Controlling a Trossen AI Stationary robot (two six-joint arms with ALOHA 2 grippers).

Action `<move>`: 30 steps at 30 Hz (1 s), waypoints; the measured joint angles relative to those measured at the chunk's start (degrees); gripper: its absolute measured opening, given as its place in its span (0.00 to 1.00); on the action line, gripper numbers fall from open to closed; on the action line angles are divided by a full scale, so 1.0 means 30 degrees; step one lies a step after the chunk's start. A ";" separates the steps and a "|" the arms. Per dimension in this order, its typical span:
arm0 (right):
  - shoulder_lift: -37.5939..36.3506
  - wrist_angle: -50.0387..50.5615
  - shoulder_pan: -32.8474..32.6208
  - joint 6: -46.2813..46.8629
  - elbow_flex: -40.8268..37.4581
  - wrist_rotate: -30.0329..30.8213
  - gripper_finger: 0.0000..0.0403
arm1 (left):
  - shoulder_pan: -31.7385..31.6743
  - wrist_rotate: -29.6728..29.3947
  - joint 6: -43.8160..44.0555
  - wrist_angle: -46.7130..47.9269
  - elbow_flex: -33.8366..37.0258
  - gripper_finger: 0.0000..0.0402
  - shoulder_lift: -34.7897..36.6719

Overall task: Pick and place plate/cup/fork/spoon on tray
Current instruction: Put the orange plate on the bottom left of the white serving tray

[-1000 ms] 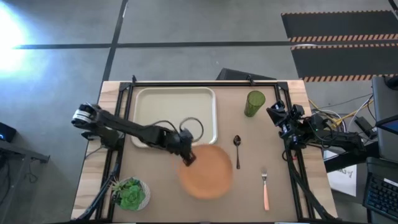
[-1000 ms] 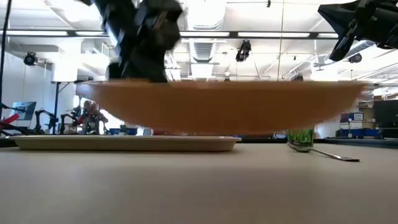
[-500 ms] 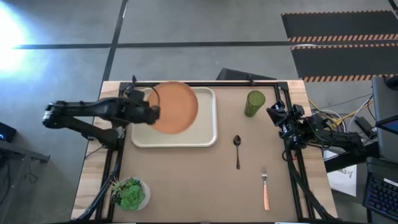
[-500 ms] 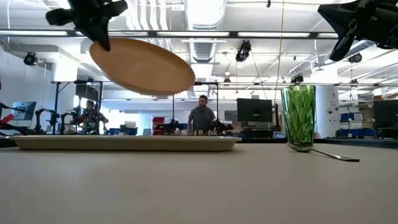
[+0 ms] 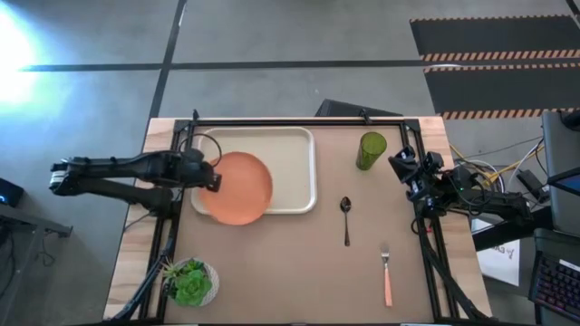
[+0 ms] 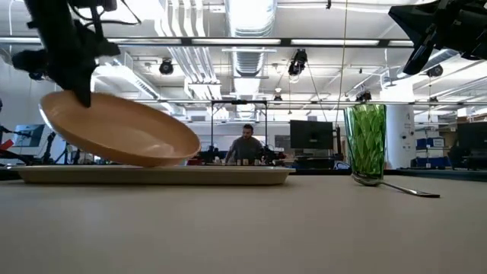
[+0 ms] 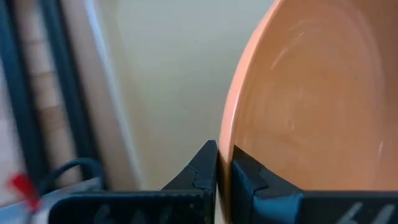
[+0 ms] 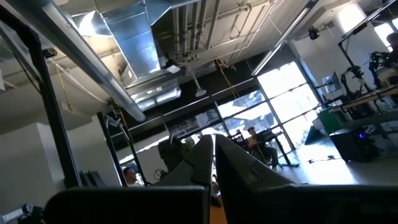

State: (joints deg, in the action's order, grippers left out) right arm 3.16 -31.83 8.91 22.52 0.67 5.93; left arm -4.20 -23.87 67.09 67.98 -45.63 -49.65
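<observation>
My left gripper holds the plate and needs to lower it about 12 cm before letting go, because the orange plate (image 5: 237,224) is still held up at a tilt over the cream tray (image 5: 283,214).
The round orange plate (image 5: 243,188) hangs tilted over the near-left part of the cream tray (image 5: 288,154). My left gripper (image 5: 211,180) is shut on it. In the low view the plate (image 6: 122,138) slopes down toward the tray (image 6: 228,175); I cannot tell if its low edge touches. The green cup (image 5: 370,150) stands upright right of the tray. The spoon (image 5: 345,217) and the pink-handled fork (image 5: 387,276) lie flat on the table. My right gripper (image 5: 399,165) waits shut at the table's right edge, pointing upward. My left gripper pinches the plate's rim (image 7: 225,140) on the side toward the table's left edge, one finger on the upper face and one on the underside. The fingers (image 7: 202,171) come from the table's left, slanting down. The held edge (image 6: 55,106) is high and the opposite edge low over the tray.
A leafy plant in a white bowl (image 5: 190,282) stands at the near-left corner. A black frame rail (image 5: 177,154) runs beside the tray's left side. People and desks show in the room beyond the table.
My left gripper has carried the plate from the table's middle toward the far left, over the tray. It then came down and back toward the left edge. The plate, high a moment ago, now hangs low over the tray's near-left part, still tilted.
</observation>
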 joint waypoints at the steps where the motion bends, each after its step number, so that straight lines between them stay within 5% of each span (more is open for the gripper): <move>1: 0.0000 0.0006 0.0000 0.0000 0.0000 0.0051 0.02 | -0.0029 -0.0064 0.0014 -0.0906 0.0587 0.00 0.0359; 5: 0.0000 -0.0002 0.0000 0.0000 0.0000 0.0095 0.02 | -0.0502 -0.0254 0.0002 -0.3925 0.2799 0.00 0.1771; 12: 0.0000 -0.0002 0.0000 0.0138 0.0000 0.0235 0.02 | -0.1730 -0.0206 0.0667 -0.4560 0.5622 0.00 0.2937; 30: 0.0000 -0.0002 0.0000 0.0078 0.0000 0.0525 0.02 | -0.3321 -0.0109 0.0019 -0.9976 0.9247 0.00 0.3355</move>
State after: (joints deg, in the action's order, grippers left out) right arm 3.16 -31.83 8.91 22.76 0.67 7.50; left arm -14.16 -24.19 67.15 38.05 -17.88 -39.58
